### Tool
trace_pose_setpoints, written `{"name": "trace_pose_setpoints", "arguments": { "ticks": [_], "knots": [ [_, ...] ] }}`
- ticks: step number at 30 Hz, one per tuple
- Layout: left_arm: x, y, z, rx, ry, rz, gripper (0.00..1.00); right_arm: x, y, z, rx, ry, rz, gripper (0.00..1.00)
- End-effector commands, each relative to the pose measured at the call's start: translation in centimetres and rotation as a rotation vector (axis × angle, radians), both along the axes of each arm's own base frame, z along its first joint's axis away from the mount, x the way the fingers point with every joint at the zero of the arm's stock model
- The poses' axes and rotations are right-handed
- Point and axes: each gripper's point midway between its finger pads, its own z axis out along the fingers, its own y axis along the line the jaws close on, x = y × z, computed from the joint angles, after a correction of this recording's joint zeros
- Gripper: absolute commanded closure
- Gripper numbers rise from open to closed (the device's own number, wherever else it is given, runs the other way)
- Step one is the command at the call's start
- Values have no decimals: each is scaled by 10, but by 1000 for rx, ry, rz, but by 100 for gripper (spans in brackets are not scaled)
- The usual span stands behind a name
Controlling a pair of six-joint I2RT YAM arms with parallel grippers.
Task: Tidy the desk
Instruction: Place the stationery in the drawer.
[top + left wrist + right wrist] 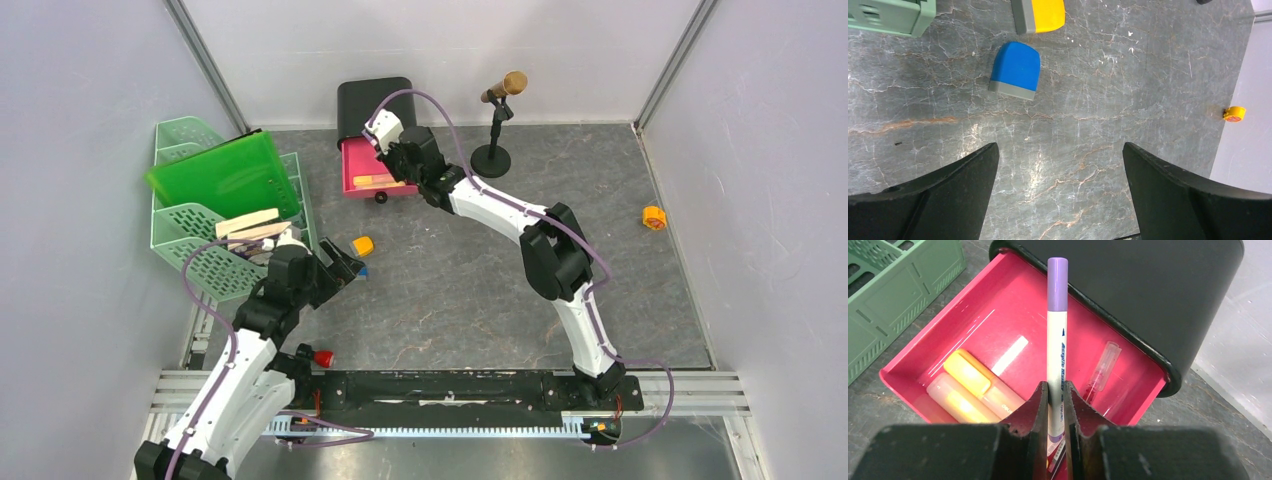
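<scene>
My right gripper holds the marker by its body above the open pink drawer (973, 320), between the drawer's sides, so it should open now and the marker would end up inside.
The desk (450, 290) is a dark-grey marbled surface. My left gripper (345, 265) hangs open over bare desk (1098, 75), nothing between its fingers (1060, 147). Just ahead of it lie a blue block with a grey end (1015, 70) and a yellow one (1045, 14). My right gripper (392, 172) is shut on a white marker with a purple cap (1057, 325), held above the open pink drawer (973, 320) of the black box (1148, 285). Its jaws (1056, 385) pinch the marker's lower barrel. Orange highlighters (968, 377) and a clear pen (1100, 372) lie in the drawer.
A mint-green tiered tray (200, 250) stands at the left with a green folder (225, 175) and upright books (248, 225) on it. A microphone on a stand (497, 120) is at the back. An orange tape roll (654, 217) lies far right. A small red-tipped thing (322, 357) lies near the left base.
</scene>
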Motion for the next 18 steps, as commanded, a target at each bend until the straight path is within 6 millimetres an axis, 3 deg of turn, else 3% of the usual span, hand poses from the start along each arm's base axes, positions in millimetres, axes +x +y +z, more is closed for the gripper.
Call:
{"name": "trace_pose_setpoints", "arguments": {
  "ticks": [1, 4, 7, 10, 13, 18],
  "knots": [
    [8, 2, 18, 18, -56, 0, 0, 15, 5, 37, 66, -93, -29, 86],
    [8, -2, 18, 16, -47, -23, 0, 16, 5, 38, 72, -92, -41, 87],
    [8, -2, 18, 15, -45, -24, 0, 17, 6, 42, 88, -97, -42, 66],
    [9, -2, 19, 16, -48, -23, 0, 17, 7, 48, 104, -100, -41, 60],
    [10, -2, 19, 18, -50, -22, 0, 17, 6, 55, 120, -102, -49, 43],
    [11, -2, 19, 20, -51, -21, 0, 15, 4, 72, 148, -115, -57, 31]
  ]
}}
